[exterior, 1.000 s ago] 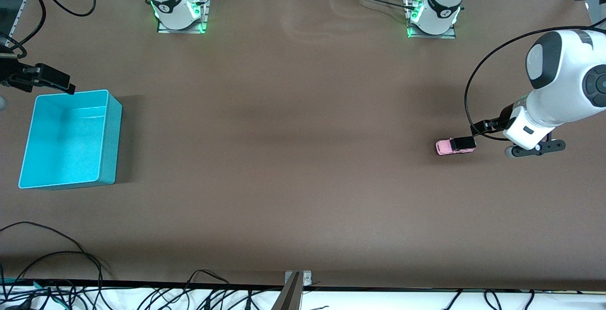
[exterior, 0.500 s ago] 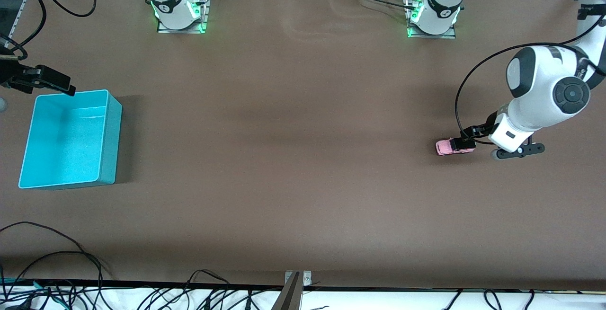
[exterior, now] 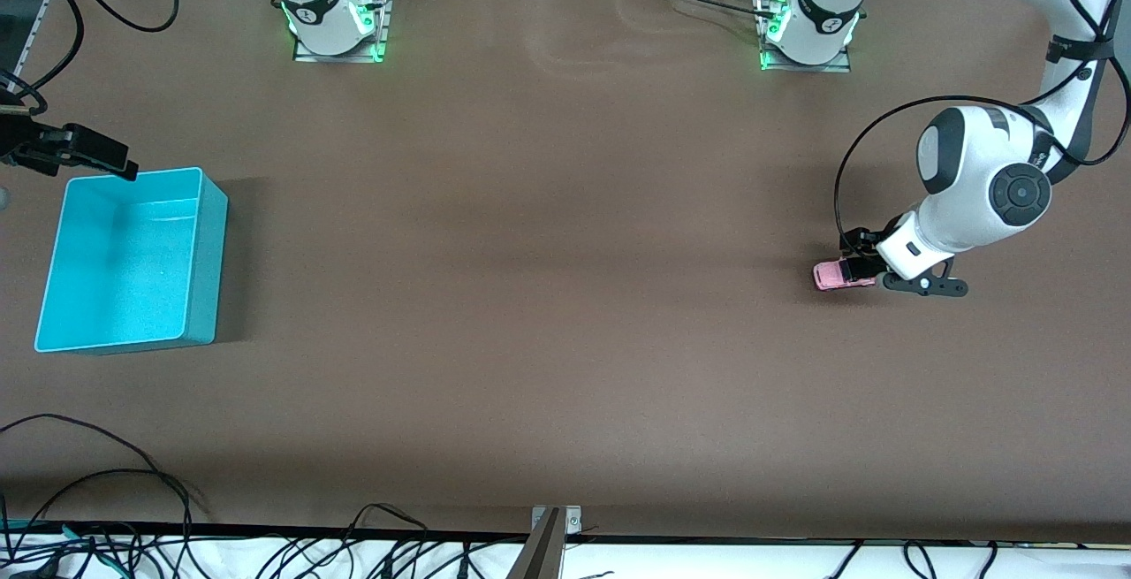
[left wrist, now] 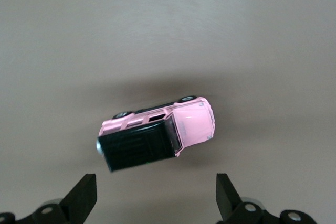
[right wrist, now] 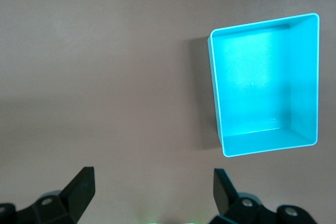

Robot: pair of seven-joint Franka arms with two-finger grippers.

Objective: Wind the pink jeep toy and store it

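Observation:
My left gripper will next grab the toy by its black roof [left wrist: 137, 145]. That will let me pull the pink jeep toy back over the table for winding.
The pink jeep toy [exterior: 833, 275] [left wrist: 157, 132], light pink with a black roof and rear, stands on its wheels on the brown table toward the left arm's end. My left gripper [exterior: 923, 285] [left wrist: 156, 200] hangs open low over the table right beside the jeep's black rear. The toy lies just ahead of the fingertips, not between them, and nothing touches it. My right gripper [exterior: 81, 151] [right wrist: 152, 192] waits open and empty beside the turquoise bin's corner that lies farthest from the front camera. The turquoise bin [exterior: 208, 252] [right wrist: 216, 93] is empty.
The two arm bases [exterior: 334, 18] [exterior: 808, 22] stand along the table's edge farthest from the front camera. Loose cables [exterior: 106, 482] trail along the edge nearest to it. A black cable [exterior: 848, 181] loops from the left wrist above the jeep.
The left arm has come down close beside the jeep. The jeep, the bin and the right gripper have stayed put.

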